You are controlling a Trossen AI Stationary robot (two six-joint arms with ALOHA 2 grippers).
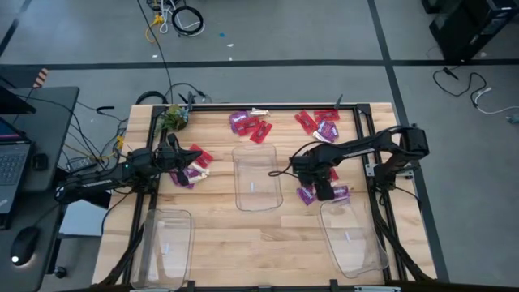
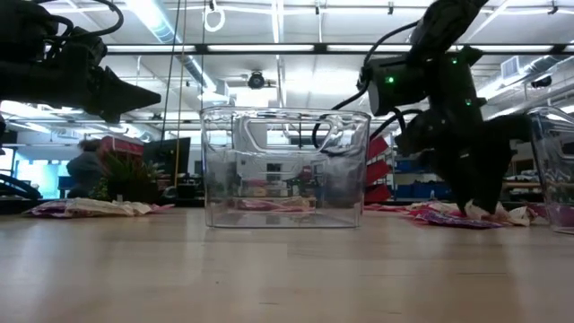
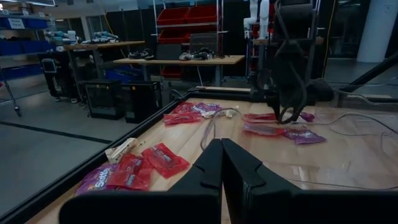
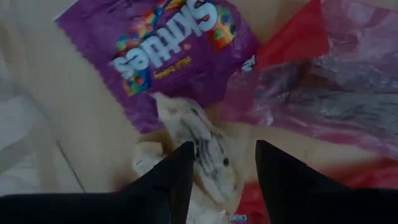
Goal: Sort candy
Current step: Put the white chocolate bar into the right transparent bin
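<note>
Next, my right gripper grabs the whitish-cream wrapped piece point(image 4: 220, 185) around its middle to sort it into the clear bin beside this heap.
Candy lies in several heaps on the wooden table. By my left gripper point(image 1: 180, 156) are red packets point(image 3: 152, 163), a purple packet point(image 3: 98, 180) and a cream piece point(image 3: 121, 149). This gripper is shut and hangs above the table point(image 2: 148, 93), just short of that heap. My right gripper point(image 4: 224, 163) points down, open, over another heap point(image 1: 320, 193). Its fingers stand on either side of a whitish-cream wrapped piece point(image 4: 202, 146), which lies on the table beside a purple packet point(image 4: 168, 56) and a red packet point(image 4: 298, 37). Further heaps point(image 1: 251, 126) point(image 1: 318, 123) lie near the far edge.
Three clear plastic bins stand on the table: one in the middle point(image 1: 258, 180), one at the near left point(image 1: 166, 243), one at the near right point(image 1: 354, 237). A black frame point(image 1: 268, 105) borders the table. A small plant point(image 1: 172, 119) sits at the far left corner.
</note>
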